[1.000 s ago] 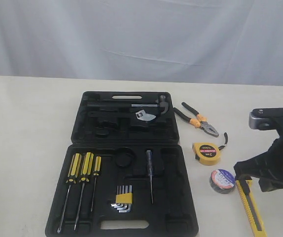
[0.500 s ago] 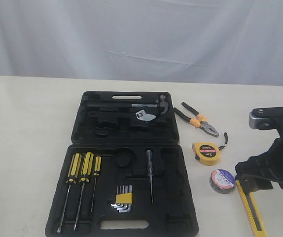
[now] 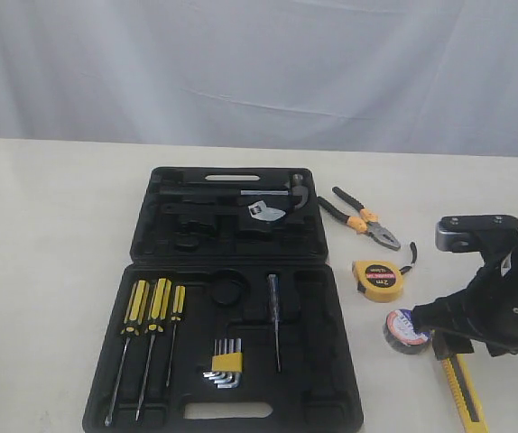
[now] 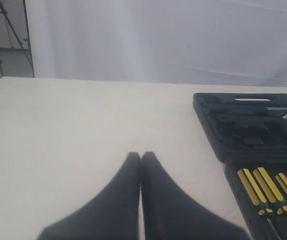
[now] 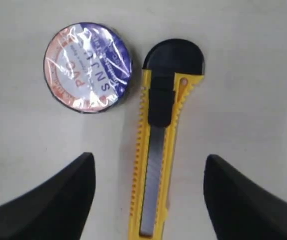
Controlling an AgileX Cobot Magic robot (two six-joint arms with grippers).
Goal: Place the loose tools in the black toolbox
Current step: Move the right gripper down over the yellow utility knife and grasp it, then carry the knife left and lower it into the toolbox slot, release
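Observation:
I need to stow the utility knife in the black toolbox (image 3: 324,383), so I should next grab the knife with my right gripper by its yellow body (image 3: 456,376) beside the slider.
The black toolbox (image 3: 324,383) lies open at the table's middle. To its right lie the loose tools: orange-and-black pliers (image 3: 360,219), a yellow tape measure (image 3: 378,280), a dark roll of tape (image 3: 403,328) with a blue-white label, and a yellow-black utility knife (image 3: 463,390). My right gripper (image 3: 446,337) hangs open just above the knife's black end. In the right wrist view its fingers straddle the knife (image 5: 156,150) without touching it, and the roll of tape (image 5: 87,67) lies beside it. My left gripper (image 4: 140,155) is shut on nothing, over bare table left of the toolbox (image 4: 216,142).
The toolbox holds yellow-black screwdrivers (image 3: 152,307), hex keys (image 3: 226,361), a slim tester screwdriver (image 3: 274,316) and a hammer (image 3: 272,192) in the lid. A white curtain hangs behind the table. The knife reaches the picture's bottom edge.
My right gripper has opened. The right arm has moved left and lower, over the knife's black end next to the tape roll. No tool has moved.

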